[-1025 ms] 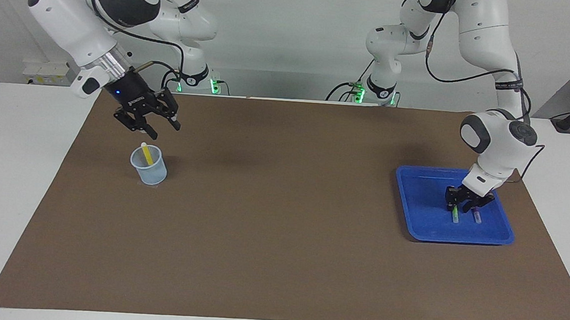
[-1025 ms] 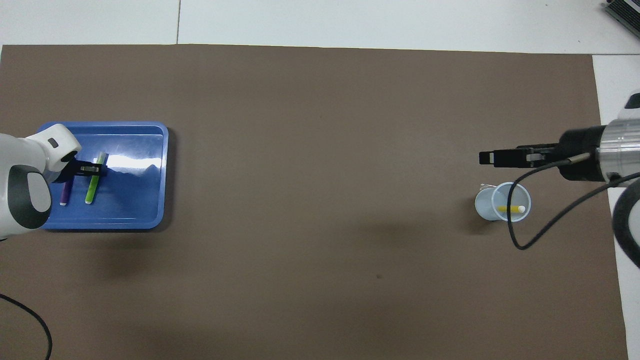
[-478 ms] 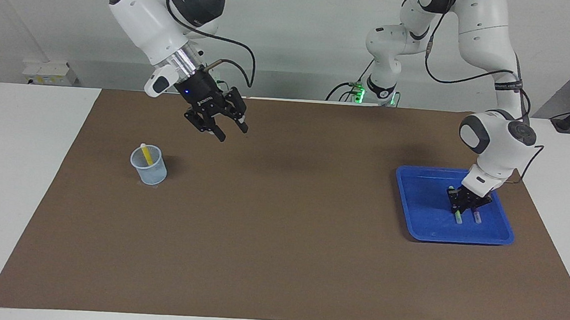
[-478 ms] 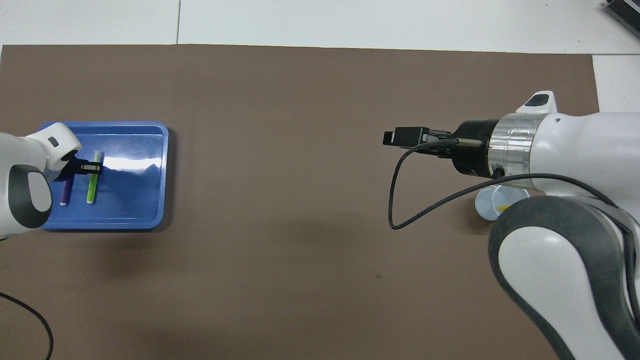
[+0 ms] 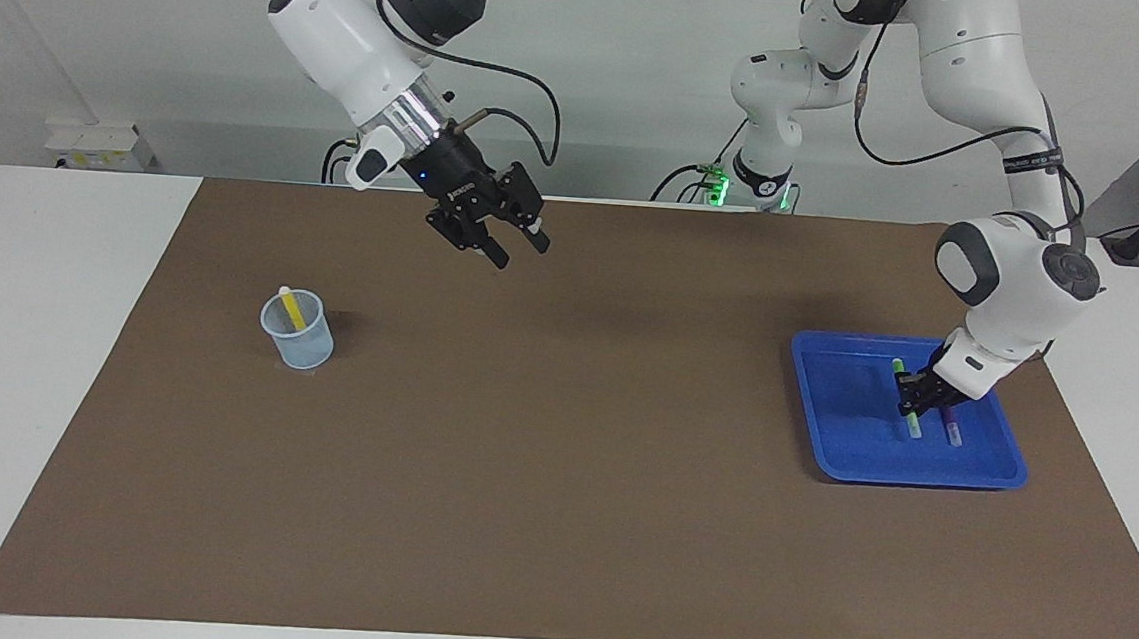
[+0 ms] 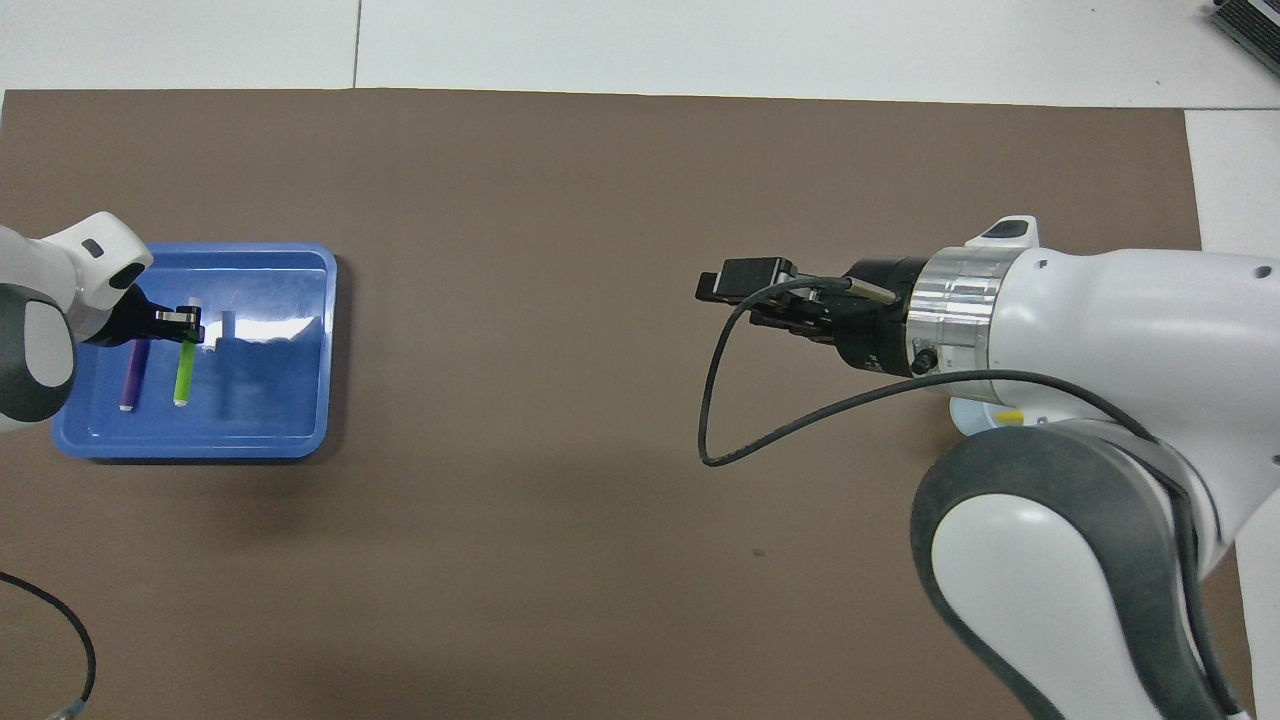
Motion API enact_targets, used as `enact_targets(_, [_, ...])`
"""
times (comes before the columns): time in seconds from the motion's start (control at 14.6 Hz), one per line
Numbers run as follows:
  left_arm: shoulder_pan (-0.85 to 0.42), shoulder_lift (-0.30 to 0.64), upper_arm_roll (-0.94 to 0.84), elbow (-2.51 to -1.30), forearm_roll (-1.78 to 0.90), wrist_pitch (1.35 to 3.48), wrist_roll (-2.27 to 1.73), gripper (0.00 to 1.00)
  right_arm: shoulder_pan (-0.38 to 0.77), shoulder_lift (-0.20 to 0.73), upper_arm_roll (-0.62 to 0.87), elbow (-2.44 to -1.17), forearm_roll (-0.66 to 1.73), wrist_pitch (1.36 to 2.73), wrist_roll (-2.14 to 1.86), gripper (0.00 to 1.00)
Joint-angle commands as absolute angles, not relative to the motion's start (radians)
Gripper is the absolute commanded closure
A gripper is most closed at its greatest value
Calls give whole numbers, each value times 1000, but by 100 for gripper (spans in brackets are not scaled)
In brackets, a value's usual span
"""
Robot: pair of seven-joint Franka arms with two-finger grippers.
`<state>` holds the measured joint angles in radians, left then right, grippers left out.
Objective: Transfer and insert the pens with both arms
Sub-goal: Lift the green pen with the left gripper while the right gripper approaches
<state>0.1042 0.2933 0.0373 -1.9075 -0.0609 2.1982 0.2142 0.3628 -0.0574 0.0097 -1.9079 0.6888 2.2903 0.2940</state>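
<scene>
My right gripper reaches the green pen and grabs its free green end [image 6: 182, 388] next, since my left gripper's fingers already cover the pen near its middle.
The green pen [image 5: 911, 421] [image 6: 182, 375] and the purple pen [image 5: 951, 433] [image 6: 132, 372] lie side by side in the blue tray [image 5: 909, 476] [image 6: 200, 447] at the left arm's end of the table. My left gripper [image 5: 910, 393] [image 6: 186, 326] is down in the tray, shut on the green pen near one end. The yellow pen [image 5: 296, 312] [image 6: 1008, 415] stands in a clear plastic cup [image 5: 299, 341] [image 6: 962, 420] at the right arm's end. My right gripper [image 5: 519, 252] [image 6: 725, 300] is open and empty, in the air over the brown mat [image 5: 558, 479].
The right arm's wrist and elbow cover most of the cup in the overhead view. A black cable [image 6: 720, 400] loops from the right wrist. White table [image 5: 47, 343] borders the mat on three sides.
My right gripper has swung from just over the cup toward the middle of the table. My left gripper has closed on the green pen, and its wrist has shifted a little.
</scene>
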Motion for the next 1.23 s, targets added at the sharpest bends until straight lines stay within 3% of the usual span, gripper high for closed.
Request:
enact_targets(0.0, [87,259,37,-1859,-72,2076,103,100,379,-58,8,-1916,721,2321,324,31])
enact_targets(0.48, [26,114,29,-1845,-368,1892,-492,100,454,-51,9,-1917,765,2453,463,30])
enact_targets(0.89, [-77,-3,25,-1864,-460,1878,-1058,100,497,-46,9,-1916,825,2530,489,28])
enact_targets(1.16, [-118,-72,25,-1897,-529,1884,-1319,100,581,-3,9,-1914,825,2664,525,28])
